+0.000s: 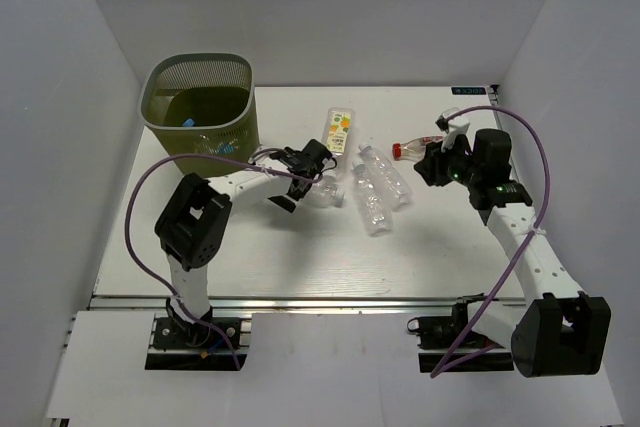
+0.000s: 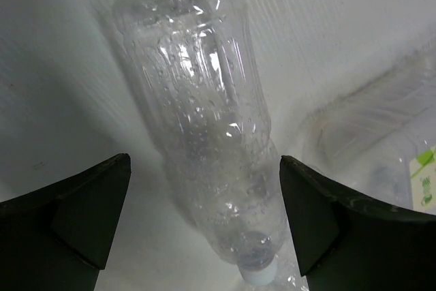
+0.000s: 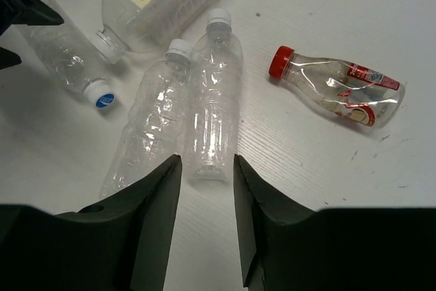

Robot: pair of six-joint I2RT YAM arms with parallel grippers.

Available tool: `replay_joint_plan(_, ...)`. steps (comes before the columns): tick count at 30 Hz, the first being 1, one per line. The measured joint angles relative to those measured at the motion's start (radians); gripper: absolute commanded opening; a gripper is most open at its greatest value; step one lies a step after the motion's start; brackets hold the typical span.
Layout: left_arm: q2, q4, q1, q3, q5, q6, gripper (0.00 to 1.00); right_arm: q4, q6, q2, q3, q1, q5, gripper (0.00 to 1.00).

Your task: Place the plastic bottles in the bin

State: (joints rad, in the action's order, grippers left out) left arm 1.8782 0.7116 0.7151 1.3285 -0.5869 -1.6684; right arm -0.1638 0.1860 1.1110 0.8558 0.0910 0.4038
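It isn't time to close yet: my left gripper's fingers are above the clear bottle (image 1: pixel 319 190) (image 2: pixel 216 156) and would miss it if they closed now. My left gripper should lower first, then close on the bottle.
The olive mesh bin (image 1: pixel 160 87) stands at the back left with something blue-capped inside. My left gripper (image 1: pixel 303 183) is open and straddles a clear bottle (image 2: pixel 204 114) lying on the table, its fingers (image 2: pixel 82 209) apart from it on both sides. My right gripper (image 3: pixel 208 168) is open high above the table, away from a white-capped clear bottle (image 3: pixel 214 110). A second clear bottle (image 3: pixel 146 127) lies beside it. A red-capped bottle (image 3: pixel 337 90) lies to the right. A bottle with an orange-and-green label (image 1: pixel 340 130) lies behind.
The table (image 1: pixel 300 257) is white, walled on three sides. The left arm's purple cable (image 1: pixel 135 217) loops over the table's left side. The bottle under my left gripper shows a blue-marked cap in the right wrist view (image 3: pixel 102 97).
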Motion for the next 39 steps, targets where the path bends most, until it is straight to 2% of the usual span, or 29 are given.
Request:
replay_joint_plan(2, 0.021, -0.002, -0.012, 0.010, 0.005, -0.001, 1.00, -0.003, -0.006, 0.000, -0.003, 0.000, 0.007, 0.42)
replay_joint_plan(7, 0.108, 0.021, -0.031, 0.052, 0.016, 0.008, 0.99, -0.013, -0.018, 0.000, -0.003, -0.001, 0.032, 0.64)
replay_joint_plan(10, 0.132, 0.028, -0.032, 0.084, 0.021, 0.024, 0.84, -0.030, -0.006, 0.000, -0.003, -0.002, 0.049, 0.68)
replay_joint_plan(11, 0.136, 0.030, -0.032, 0.088, 0.024, 0.035, 0.72, -0.036, -0.002, 0.000, -0.003, -0.002, 0.052, 0.69)
replay_joint_plan(13, 0.138, 0.027, -0.032, 0.089, 0.023, 0.047, 0.61, -0.052, 0.005, 0.000, -0.003, -0.002, 0.054, 0.69)
replay_joint_plan(14, 0.138, 0.028, -0.031, 0.093, 0.023, 0.061, 0.52, -0.059, 0.006, 0.000, -0.003, -0.002, 0.054, 0.69)
replay_joint_plan(18, 0.128, 0.005, -0.017, 0.093, 0.029, 0.166, 0.31, -0.077, 0.006, 0.001, -0.003, -0.003, 0.049, 0.69)
replay_joint_plan(24, -0.026, -0.097, 0.062, 0.015, 0.083, 0.523, 0.14, -0.077, -0.003, 0.027, -0.003, -0.018, 0.035, 0.69)
replay_joint_plan(27, -0.154, -0.146, 0.095, 0.046, 0.103, 0.719, 0.12, -0.077, -0.018, 0.072, 0.000, -0.027, 0.025, 0.69)
replay_joint_plan(33, -0.252, -0.248, 0.105, 0.294, 0.086, 1.085, 0.12, -0.090, -0.028, 0.180, 0.037, -0.036, 0.033, 0.69)
replay_joint_plan(36, -0.253, -0.293, 0.095, 0.428, 0.028, 1.231, 0.12, -0.093, -0.028, 0.208, 0.058, -0.037, 0.046, 0.69)
replay_joint_plan(39, -0.253, -0.335, 0.062, 0.516, -0.097, 1.332, 0.16, -0.096, -0.026, 0.216, 0.066, -0.037, 0.058, 0.69)
